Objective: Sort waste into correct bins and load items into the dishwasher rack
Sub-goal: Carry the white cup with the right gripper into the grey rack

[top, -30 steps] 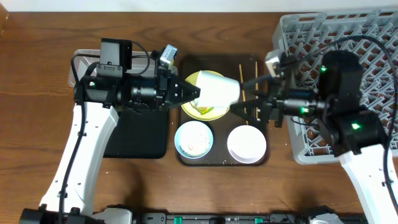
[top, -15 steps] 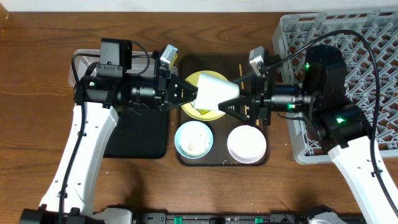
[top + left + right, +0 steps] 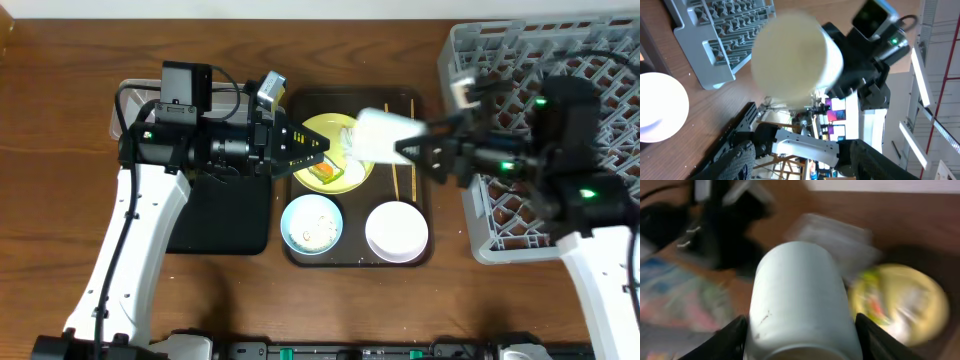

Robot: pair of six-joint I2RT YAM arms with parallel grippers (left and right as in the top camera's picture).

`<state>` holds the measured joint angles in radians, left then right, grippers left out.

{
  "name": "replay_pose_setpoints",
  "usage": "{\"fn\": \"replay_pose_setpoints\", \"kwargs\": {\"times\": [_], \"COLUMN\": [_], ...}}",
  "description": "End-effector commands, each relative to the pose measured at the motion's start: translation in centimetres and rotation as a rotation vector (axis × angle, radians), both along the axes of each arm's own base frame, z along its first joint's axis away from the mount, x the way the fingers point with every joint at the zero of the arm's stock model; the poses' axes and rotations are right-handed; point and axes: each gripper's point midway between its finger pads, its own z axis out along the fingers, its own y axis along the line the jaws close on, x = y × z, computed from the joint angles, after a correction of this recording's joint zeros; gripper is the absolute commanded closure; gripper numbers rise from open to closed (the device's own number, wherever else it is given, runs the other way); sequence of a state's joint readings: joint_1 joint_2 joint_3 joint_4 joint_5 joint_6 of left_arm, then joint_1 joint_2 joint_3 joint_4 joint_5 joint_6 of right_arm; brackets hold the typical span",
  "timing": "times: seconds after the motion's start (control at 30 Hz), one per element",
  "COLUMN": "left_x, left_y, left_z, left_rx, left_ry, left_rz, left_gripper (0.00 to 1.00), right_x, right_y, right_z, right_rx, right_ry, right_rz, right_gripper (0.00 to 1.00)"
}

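Note:
The left gripper grabs the light-blue bowl by its rim (image 3: 340, 224) beside the white bowl next, so the light-blue bowl's opening stays free to empty waste.
The small white cup (image 3: 380, 137) hangs above the tray, on its side, with my right gripper (image 3: 412, 148) shut on it. In the right wrist view the cup (image 3: 800, 300) fills the space between both fingers of that gripper (image 3: 801, 336). My left gripper (image 3: 318, 158) stands open over the pale-yellow plate (image 3: 345, 160), apart from the cup. Seen from the left wrist, the cup (image 3: 792, 60) floats well ahead of the open left gripper (image 3: 802, 161). A green-and-orange wrapper (image 3: 327, 173) lies on the plate. The grey dishwasher rack (image 3: 580, 60) is at the right.
On the dark brown tray (image 3: 300, 250) sit a light-blue bowl (image 3: 312, 224), a white bowl (image 3: 397, 231) and chopsticks (image 3: 397, 182). A black tray (image 3: 225, 220) and a clear tub (image 3: 125, 100) lie under my left arm.
My left gripper has opened and let go of the cup. My right gripper closed on the cup and has carried it right, towards the rack.

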<state>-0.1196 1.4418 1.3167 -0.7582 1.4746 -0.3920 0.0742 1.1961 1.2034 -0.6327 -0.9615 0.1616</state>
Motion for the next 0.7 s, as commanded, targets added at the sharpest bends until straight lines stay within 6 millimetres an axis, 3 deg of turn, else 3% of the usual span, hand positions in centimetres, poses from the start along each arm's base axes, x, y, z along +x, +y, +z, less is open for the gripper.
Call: {"fn": "replay_pose_setpoints", "kwargs": {"times": [0.0, 0.1, 0.23, 0.33, 0.43, 0.67], "left_x": [0.1, 0.1, 0.4, 0.7, 0.7, 0.8], "left_y": [0.1, 0.1, 0.1, 0.2, 0.2, 0.2], "left_z": [0.4, 0.4, -0.1, -0.4, -0.5, -0.6], "left_rx": [0.0, 0.0, 0.028, 0.046, 0.051, 0.058], "left_ry": [-0.021, -0.021, -0.023, -0.026, -0.026, -0.023], "left_rz": [0.003, 0.003, 0.022, 0.035, 0.039, 0.043], "left_gripper": [0.34, 0.33, 0.32, 0.31, 0.3, 0.3], "right_x": [1.4, 1.2, -0.8, -2.4, -2.6, -2.0], "right_y": [-5.5, -10.8, -19.3, -23.0, -24.1, -23.4], "right_z": [-0.1, -2.1, -5.7, -7.1, -8.2, -12.9], "right_rx": [-0.113, -0.23, -0.457, -0.587, -0.639, -0.708], "right_ry": [0.003, 0.102, 0.286, 0.374, 0.423, 0.617], "right_rz": [-0.273, -0.518, -0.912, -1.092, -1.136, -1.05], "right_gripper": [0.53, 0.53, 0.53, 0.53, 0.53, 0.54]}}
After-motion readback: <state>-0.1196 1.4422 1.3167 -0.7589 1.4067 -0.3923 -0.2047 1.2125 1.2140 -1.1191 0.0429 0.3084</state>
